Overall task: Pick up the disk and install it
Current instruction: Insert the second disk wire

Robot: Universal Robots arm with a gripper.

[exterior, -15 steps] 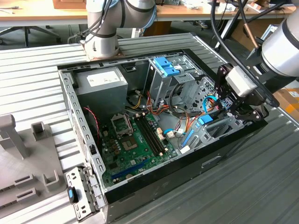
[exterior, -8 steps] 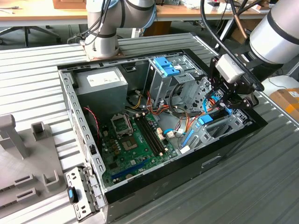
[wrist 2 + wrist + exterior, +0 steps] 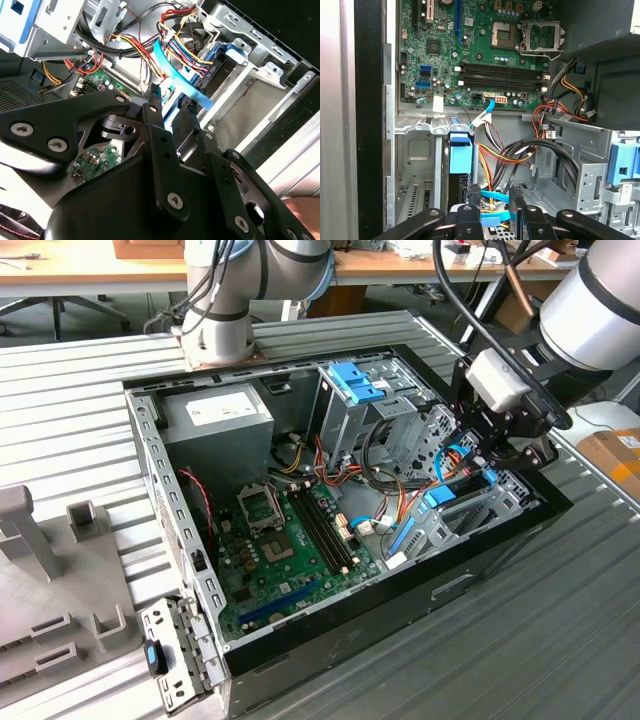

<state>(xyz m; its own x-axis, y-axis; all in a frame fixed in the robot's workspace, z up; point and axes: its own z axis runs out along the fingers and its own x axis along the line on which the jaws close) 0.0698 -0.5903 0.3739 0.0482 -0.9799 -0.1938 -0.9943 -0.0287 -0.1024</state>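
Note:
The disk (image 3: 441, 498) is already in its bay and the job left is its wire, so next I need to close my gripper and bring its fingers to the disk's end (image 3: 482, 478) beside the light blue flat cable.
The disk (image 3: 441, 498) stands on edge in the drive bay at the exterior view's right end of the open computer case. Its blue end tab (image 3: 461, 155) and black body (image 3: 216, 71) show in both wrist views. My gripper (image 3: 497, 462) hangs right over that bay. It is open (image 3: 492, 197), its black fingers (image 3: 470, 200) apart and holding nothing. A light blue flat cable (image 3: 180, 82) crosses the gap between them. One finger sits close beside the disk's black edge; whether it touches I cannot tell.
The green motherboard (image 3: 290, 530) fills the case floor, with the grey power supply (image 3: 215, 415) behind it. A tall grey cage with a blue latch (image 3: 352, 380) stands mid-case. Coloured cable bundles (image 3: 520, 150) run past the bay. A grey bracket with a blue clip (image 3: 165, 655) lies outside the case.

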